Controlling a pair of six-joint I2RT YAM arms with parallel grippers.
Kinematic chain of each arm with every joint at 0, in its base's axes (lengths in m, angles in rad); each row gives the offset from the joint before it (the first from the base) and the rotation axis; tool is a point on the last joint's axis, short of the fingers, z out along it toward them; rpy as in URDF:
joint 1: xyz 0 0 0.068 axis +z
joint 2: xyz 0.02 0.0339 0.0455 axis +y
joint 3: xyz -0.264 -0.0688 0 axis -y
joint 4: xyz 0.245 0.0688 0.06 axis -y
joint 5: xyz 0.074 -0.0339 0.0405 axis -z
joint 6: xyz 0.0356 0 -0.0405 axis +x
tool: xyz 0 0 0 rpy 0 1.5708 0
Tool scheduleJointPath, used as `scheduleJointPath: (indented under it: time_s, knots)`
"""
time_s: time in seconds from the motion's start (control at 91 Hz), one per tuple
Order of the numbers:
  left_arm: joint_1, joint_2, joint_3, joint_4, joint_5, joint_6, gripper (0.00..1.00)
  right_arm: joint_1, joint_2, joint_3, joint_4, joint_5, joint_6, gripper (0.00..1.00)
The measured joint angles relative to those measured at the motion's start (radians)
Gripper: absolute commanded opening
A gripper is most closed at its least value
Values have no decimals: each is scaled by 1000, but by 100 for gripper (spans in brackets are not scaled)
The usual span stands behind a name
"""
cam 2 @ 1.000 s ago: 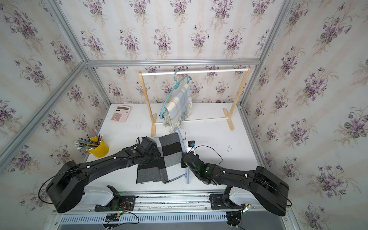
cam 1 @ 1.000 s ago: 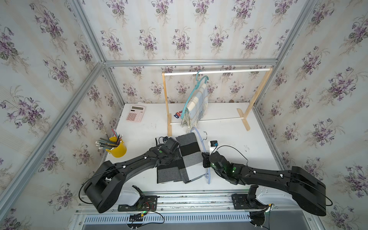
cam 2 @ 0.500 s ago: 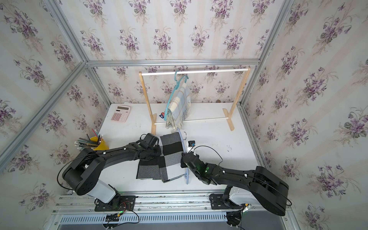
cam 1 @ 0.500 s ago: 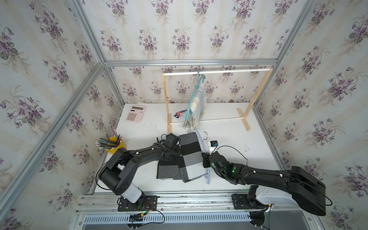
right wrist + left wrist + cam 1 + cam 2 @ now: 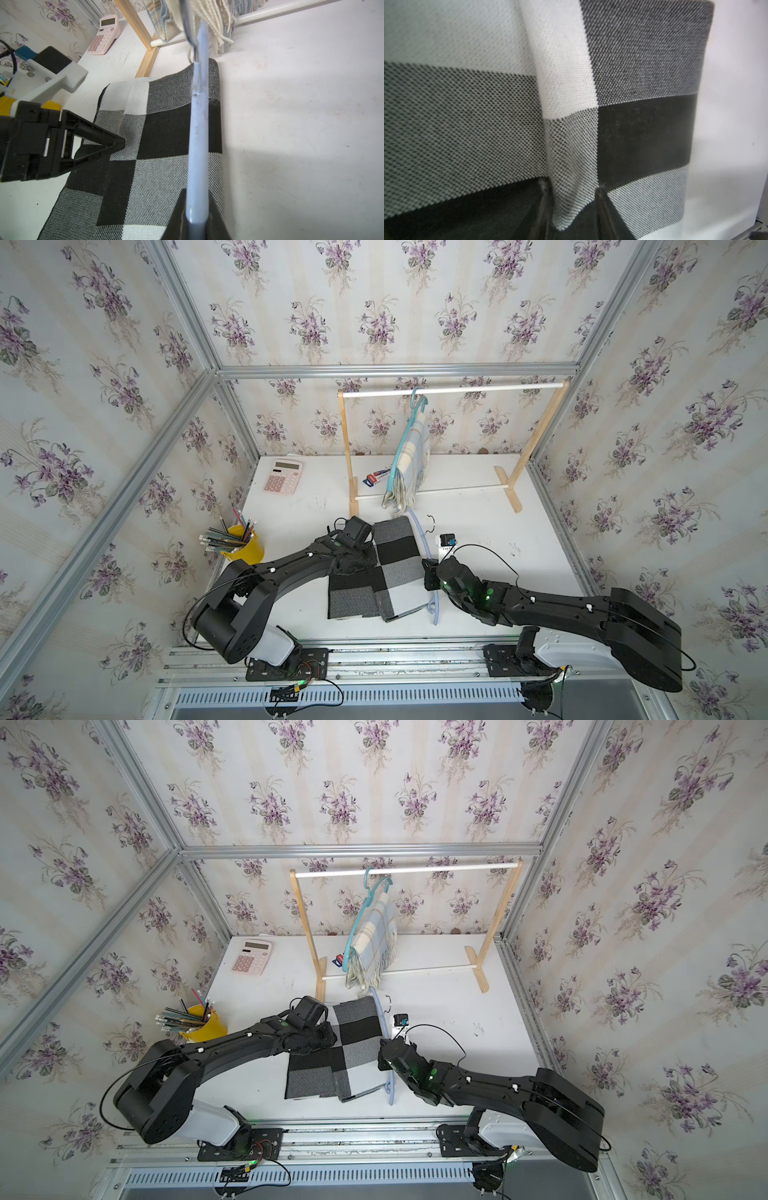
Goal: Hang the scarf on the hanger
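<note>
My left gripper pinches the scarf's raised fold next, opposite the hanger's bar point(image 5: 197, 124), to support the scarf while hanging it.
A black, grey and white checked scarf point(image 5: 395, 568) point(image 5: 357, 1048) lies folded on the white table. A pale blue hanger point(image 5: 424, 539) point(image 5: 384, 1027) lies along its right edge, wire hook pointing toward the rack. My right gripper point(image 5: 430, 576) point(image 5: 197, 207) is shut on the hanger's bar point(image 5: 197, 124) over the scarf's edge. At the scarf's left side my left gripper point(image 5: 359, 562) point(image 5: 572, 185) is low on the cloth. A raised fold of scarf point(image 5: 571, 145) stands between its fingers and touches both. The left gripper point(image 5: 116, 143) also appears side-on in the right wrist view.
At the back stands a wooden rack point(image 5: 453, 390) with a teal hanger carrying a pale plaid scarf point(image 5: 409, 464). A pink calculator point(image 5: 282, 477) lies back left and a yellow cup of pencils point(image 5: 243, 547) stands at the left edge. A small white and blue camera is mounted on the right gripper.
My left arm has shifted its elbow and its gripper now sits slightly farther back on the scarf's left side. The plaid scarf on the rack has swung. The right arm has stayed put.
</note>
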Motion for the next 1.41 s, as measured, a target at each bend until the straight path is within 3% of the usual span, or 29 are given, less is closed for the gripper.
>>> scheduleJointPath:
  time_s: [0.22, 0.33, 0.451, 0.626, 0.857, 1.143, 1.407]
  knots:
    - [0, 35, 17, -13, 10, 5, 36, 0, 1, -1, 0, 0, 0, 0]
    - [0, 45, 25, -16, 10, 12, 22, 0, 2, -1, 0, 0, 0, 0]
    - [0, 31, 26, -26, 10, 19, 0, 0, -2, -1, -3, 0, 0, 0]
    - [-1, -60, 44, -67, -11, 36, 0, -9, -31, 11, -56, 7, -4, 0]
    - [-1, -299, 97, -204, -60, 64, 0, -74, -186, 90, -269, 14, -35, 0]
    - [-2, -526, 131, -305, -86, 68, 0, -148, -319, 325, -585, 8, -170, 0]
    - [-1, -581, 95, -268, -3, 15, 0, -150, -330, 572, -819, 27, -289, 0]
